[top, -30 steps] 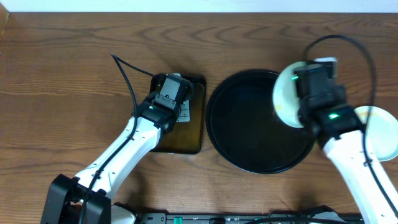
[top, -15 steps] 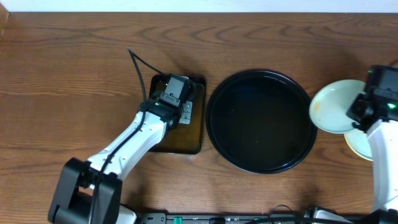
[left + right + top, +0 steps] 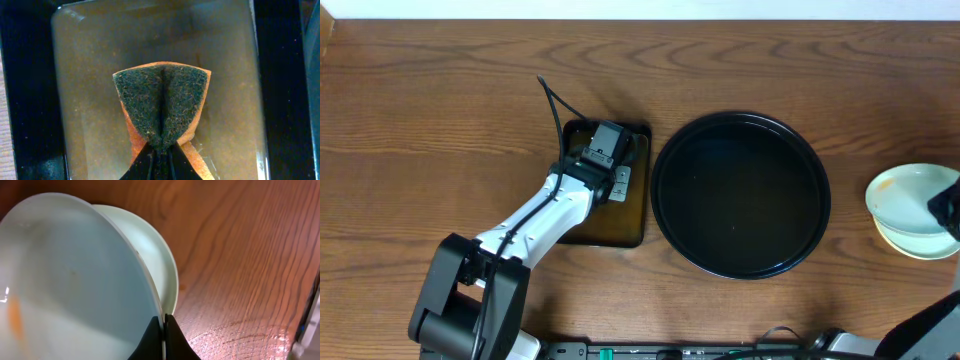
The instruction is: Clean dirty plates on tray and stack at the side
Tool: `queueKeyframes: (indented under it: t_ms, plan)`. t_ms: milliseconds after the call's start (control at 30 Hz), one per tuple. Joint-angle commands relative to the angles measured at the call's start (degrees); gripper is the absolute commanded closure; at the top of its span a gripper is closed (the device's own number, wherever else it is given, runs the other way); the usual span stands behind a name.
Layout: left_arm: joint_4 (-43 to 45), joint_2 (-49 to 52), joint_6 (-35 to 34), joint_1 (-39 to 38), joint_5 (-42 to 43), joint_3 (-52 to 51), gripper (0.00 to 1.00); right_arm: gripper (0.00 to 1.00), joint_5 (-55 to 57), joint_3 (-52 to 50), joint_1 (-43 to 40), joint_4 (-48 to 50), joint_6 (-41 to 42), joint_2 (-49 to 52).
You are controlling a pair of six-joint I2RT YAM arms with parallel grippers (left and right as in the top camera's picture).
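Observation:
The sponge is well inside the small tray's sides. My left gripper should open now.
The round black tray point(image 3: 740, 195) lies mid-table with nothing on it. My right gripper point(image 3: 164, 322) is shut on the rim of a pale mint plate point(image 3: 75, 280) with a faint orange smear. It holds the plate tilted over another pale plate point(image 3: 162, 265) at the table's right edge. From overhead, the held plate point(image 3: 905, 192) overlaps the lower plate point(image 3: 905, 243), and the right gripper point(image 3: 945, 205) is at the frame edge. My left gripper point(image 3: 162, 150) is shut on an orange sponge point(image 3: 162, 107) with a dark green scouring face.
The sponge hangs over a small rectangular dark tray point(image 3: 90, 75) with a brownish bottom, left of the round tray, also seen from overhead point(image 3: 630, 215). The left arm point(image 3: 550, 215) stretches across the table's front left. Bare wood lies around both trays.
My right gripper has carried the mint plate from over the round tray's right rim out to the right, over the plate at the table's edge. The left gripper has hardly moved.

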Motion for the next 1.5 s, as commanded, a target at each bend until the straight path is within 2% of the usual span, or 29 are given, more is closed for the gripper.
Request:
queueKeyframes:
  t_ms: [0, 33, 100, 133, 200, 233, 533, 667, 700, 767, 800, 833, 1000, 1133, 1300, 1467]
  plan:
    - [0.07, 0.11, 0.66, 0.44, -0.72, -0.24, 0.92, 0.98, -3.5, 0.0, -3.02, 0.83, 2.14, 1.57]
    - [0.09, 0.11, 0.66, 0.44, -0.74, -0.24, 0.9, 0.96, -4.83, 0.0, -3.45, 1.31, 2.14, 1.75]
    - [0.07, 0.11, 0.66, 0.46, -0.72, -0.24, 0.83, 0.78, -8.17, 0.0, -3.89, 2.6, 1.9, 1.84]
    - [0.07, 0.11, 0.61, 0.44, -0.74, -0.24, 0.71, 0.69, -11.58, 0.0, -3.85, 3.65, 1.49, 1.84]
    - [0.02, 0.09, -0.24, 0.46, -0.68, -0.22, 0.57, 0.68, -17.18, 0.0, -3.5, 4.04, -1.86, 1.84]
    - [0.04, -0.09, -0.46, 0.46, -0.5, -0.22, 0.54, 0.67, -19.63, 0.0, -3.13, 4.15, -3.08, 1.81]
    - [0.04, -7.23, -0.52, 2.6, -0.5, -0.15, 0.46, 0.61, -36.24, 0.02, 5.18, 4.31, -15.76, 0.48]
    - [-0.31, -11.72, -4.35, 4.42, -0.35, -0.15, 0.39, 0.51, -39.5, 0.02, 13.27, 5.4, -21.24, -2.21]
    - [-0.59, -12.28, -5.07, 4.63, -0.28, -0.15, 0.37, 0.47, -39.45, 0.02, 15.21, 5.55, -21.77, -2.8]
    - [-2.12, -13.05, -6.21, 5.05, -0.26, -0.15, 0.34, 0.3, -39.39, 0.02, 19.37, 5.16, -23.26, -3.91]
    - [-3.28, -13.14, -6.73, 5.14, -0.26, -0.15, 0.32, 0.04, -39.36, 0.02, 21.18, 4.72, -23.28, -4.22]
    - [-4.68, -13.14, -7.5, 5.16, -0.24, -0.15, 0.27, 0.01, -39.17, 0.02, 23.3, 3.85, -23.63, -4.39]
    - [-17.7, -13.16, -14.88, 5.38, 1.53, -0.15, 0.25, 0.01, -33.03, 0.02, 32.44, -4.35, -24.13, -4.39]
    - [-26.45, -13.42, -20.46, 6.58, 2.91, -0.17, 0.25, 0.01, -28.46, 0.02, 36.04, -9.57, -19.56, -4.42]
    - [-30.6, -17.62, -20.39, 6.97, 3.5, -0.22, 0.25, 0.01, -28.55, -1.01, 38.73, -13.14, -16.2, -6.27]
    - [-30.67, -28.79, -17.35, 6.91, 4.15, -2.97, 0.25, 0.01, -28.22, -7.91, 41.79, -8.31, -15.15, -15.67]
